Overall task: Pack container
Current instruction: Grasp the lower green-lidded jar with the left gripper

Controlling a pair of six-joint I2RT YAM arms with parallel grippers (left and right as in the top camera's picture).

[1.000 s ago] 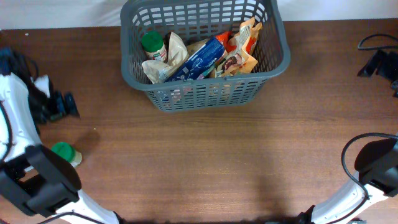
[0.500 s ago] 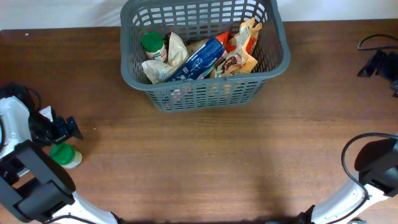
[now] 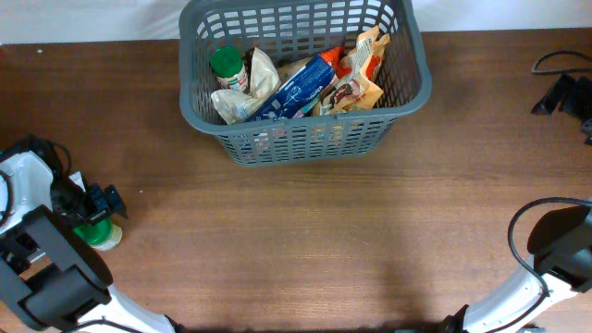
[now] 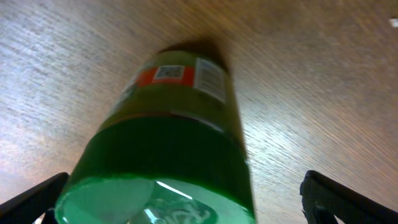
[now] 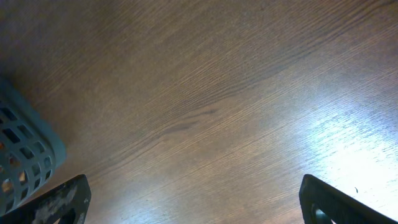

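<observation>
My left gripper's fingertips are only up by the green lid's flat top (image 3: 93, 232) (image 4: 157, 198), so it needs to move lower first and then close.
The dark grey slotted container (image 3: 305, 141) stands at the back centre of the table. It holds a green-lidded jar (image 3: 227, 67), a blue packet (image 3: 301, 90), an orange packet (image 3: 356, 74) and a pale bag (image 3: 254, 83). A second green-lidded jar (image 3: 100, 233) stands upright on the table at the far left. My left gripper (image 3: 104, 202) is open right over it. In the left wrist view the jar (image 4: 168, 124) fills the space between the jaws of the left gripper (image 4: 186, 200). My right gripper (image 3: 566, 94) is open and empty at the far right.
In the right wrist view, the right gripper (image 5: 199, 199) is over bare wood, with a corner of the container (image 5: 25, 155) at the left edge. A black cable (image 3: 555, 60) lies at the back right. The arm bases stand at both front corners.
My left gripper has moved toward the table's front, from behind the loose jar to right over it, its jaws now either side of the lid. The right arm and the container have not moved.
</observation>
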